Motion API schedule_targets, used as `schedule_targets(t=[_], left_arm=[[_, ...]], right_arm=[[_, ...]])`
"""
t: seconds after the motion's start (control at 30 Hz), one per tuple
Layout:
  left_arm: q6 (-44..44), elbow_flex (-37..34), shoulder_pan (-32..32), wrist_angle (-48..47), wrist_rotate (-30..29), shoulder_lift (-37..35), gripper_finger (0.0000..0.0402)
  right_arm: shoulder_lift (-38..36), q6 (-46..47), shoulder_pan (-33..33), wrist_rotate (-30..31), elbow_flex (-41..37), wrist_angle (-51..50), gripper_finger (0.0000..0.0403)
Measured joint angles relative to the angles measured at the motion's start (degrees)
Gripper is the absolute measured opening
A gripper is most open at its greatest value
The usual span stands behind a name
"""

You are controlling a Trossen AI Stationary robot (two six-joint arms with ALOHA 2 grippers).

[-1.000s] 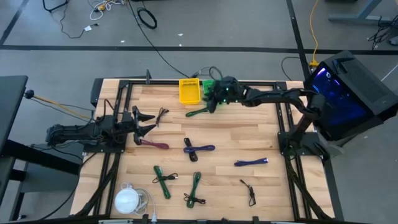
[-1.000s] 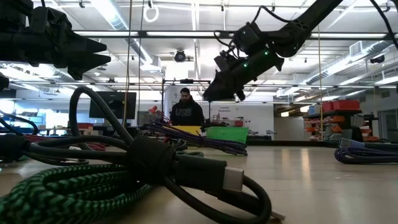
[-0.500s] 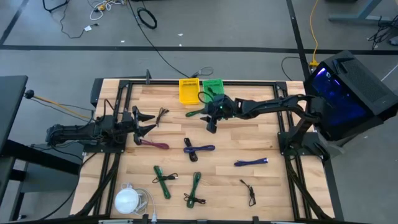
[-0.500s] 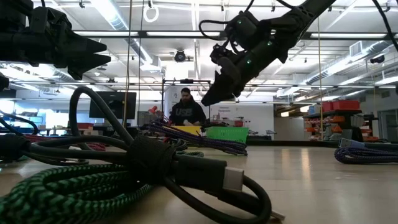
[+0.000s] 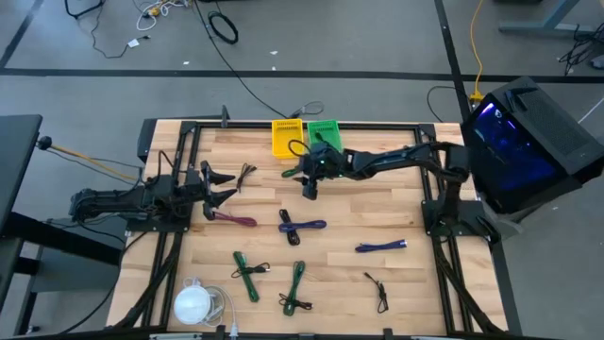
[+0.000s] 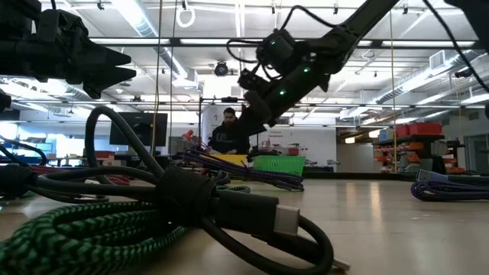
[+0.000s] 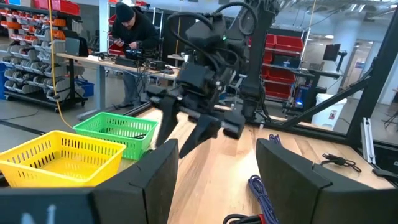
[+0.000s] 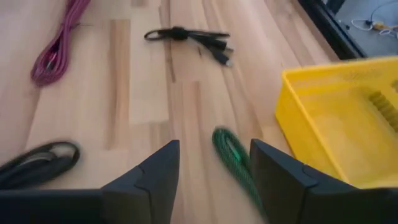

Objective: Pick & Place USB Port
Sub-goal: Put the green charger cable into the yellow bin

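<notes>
My right gripper picks up the green cable (image 8: 239, 165) by its looped end (image 8: 224, 138) next, to move the cable into a basket.
Several bundled USB cables lie flat on the wooden table. A green cable (image 5: 289, 174) lies just in front of the yellow basket (image 5: 288, 138) and shows in the right wrist view as the green cable (image 8: 231, 151). My right gripper (image 5: 308, 185) hangs open above it and well clear of the table, as the low view shows (image 6: 233, 136). Its fingers stand on either side of the cable in its own view (image 8: 214, 155). The green basket (image 5: 324, 131) stands beside the yellow one. My left gripper (image 5: 223, 187) waits open near the table's left edge.
A black cable (image 5: 245, 173), a magenta cable (image 5: 234, 219) and a purple cable (image 5: 302, 227) lie nearer the left arm. A blue cable (image 5: 380, 246), two green cables (image 5: 247, 274) (image 5: 295, 288) and a small black cable (image 5: 379, 291) lie toward the near edge. A white object (image 5: 193, 304) sits at the near left corner.
My right gripper has swung from beside the green basket toward the table's left and near side, and now hangs over the green cable in front of the yellow basket. No cable has moved.
</notes>
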Motion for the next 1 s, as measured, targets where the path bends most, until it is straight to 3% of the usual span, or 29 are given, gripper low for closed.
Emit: schedule_targets(t=[0.27,1.0], left_arm=[[0.1,0.0,0.0,-0.1,0.0,0.0,0.0220],[1.4,0.0,0.0,-0.2,-0.1,0.0,0.0220]], right_arm=[[7.0,-2.1,-0.3,0.7,7.8,-8.0,0.0206],[10.2,-2.6,-0.4,5.1,8.8,-6.5,0.0206]])
